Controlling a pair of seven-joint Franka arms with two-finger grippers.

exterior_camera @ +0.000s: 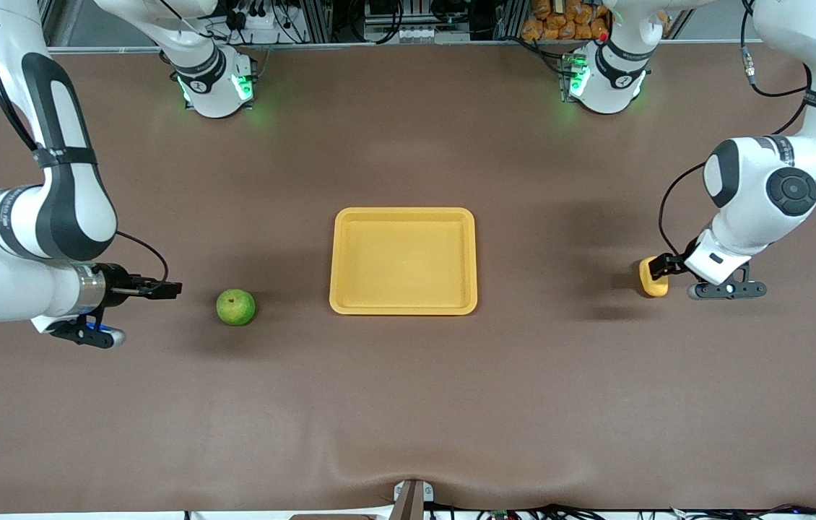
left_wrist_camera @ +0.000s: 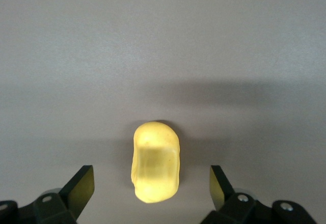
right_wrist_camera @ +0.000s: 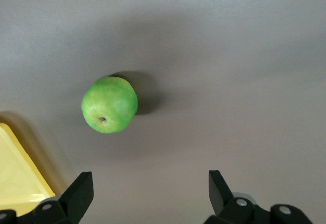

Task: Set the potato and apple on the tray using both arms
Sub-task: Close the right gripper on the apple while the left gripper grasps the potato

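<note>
The potato should go on the tray, so my left gripper will pick it up next by its long sides around the middle. Then my left gripper can put the potato (exterior_camera: 653, 277) on the tray (exterior_camera: 404, 260).
The yellow-orange potato (exterior_camera: 653, 277) lies on the brown table toward the left arm's end. My left gripper (exterior_camera: 662, 266) is low over it and open. In the left wrist view the potato (left_wrist_camera: 156, 169) sits between the two fingers of the left gripper (left_wrist_camera: 152, 182), apart from both. The green apple (exterior_camera: 235, 307) lies toward the right arm's end. My right gripper (exterior_camera: 164, 289) is open and empty beside it, short of it. The right wrist view shows the apple (right_wrist_camera: 109, 105) ahead of the right gripper (right_wrist_camera: 150, 186). The tray (exterior_camera: 404, 260) lies empty mid-table, between the apple and the potato.
A corner of the tray (right_wrist_camera: 15, 170) shows in the right wrist view. A small metal bracket (exterior_camera: 411, 498) sits at the table's front edge. Both arm bases (exterior_camera: 216, 83) (exterior_camera: 606, 79) stand at the back edge. Orange packets (exterior_camera: 560, 18) lie off the table there.
</note>
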